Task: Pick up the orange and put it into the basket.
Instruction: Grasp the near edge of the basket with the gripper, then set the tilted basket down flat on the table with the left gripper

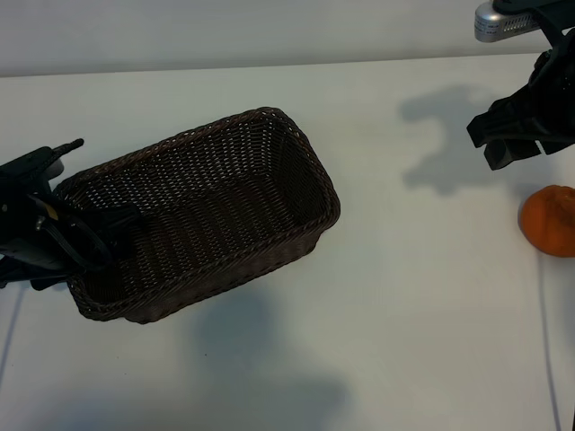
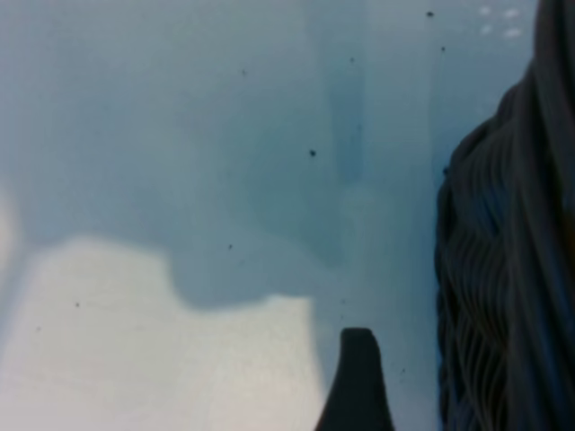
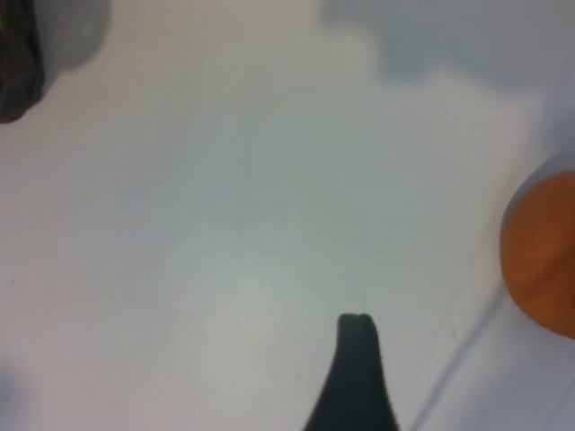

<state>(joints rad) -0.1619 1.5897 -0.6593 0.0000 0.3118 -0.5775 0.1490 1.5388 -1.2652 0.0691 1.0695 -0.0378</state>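
The basket is far too wide for my fingers, so my left gripper should next grab it by the rim of its short end (image 1: 65, 193).
The orange (image 1: 550, 220) lies on the white table at the far right edge; in the right wrist view the orange (image 3: 544, 260) is off to one side of my finger (image 3: 358, 359). My right gripper (image 1: 496, 148) hangs open and empty just behind the orange and slightly left of it. The dark brown wicker basket (image 1: 296, 144) stands askew at centre-left with nothing in it. My left gripper (image 1: 85, 238) is at the basket's left end, open, with one dark finger reaching over the rim. In the left wrist view the basket wall (image 2: 503, 269) stands close beside my finger (image 2: 358, 377).
A thin grey shadow (image 1: 548, 341) runs along the table's right side, in front of the orange. The table's back edge (image 1: 269, 67) runs behind the basket. Bare white tabletop lies between basket and orange.
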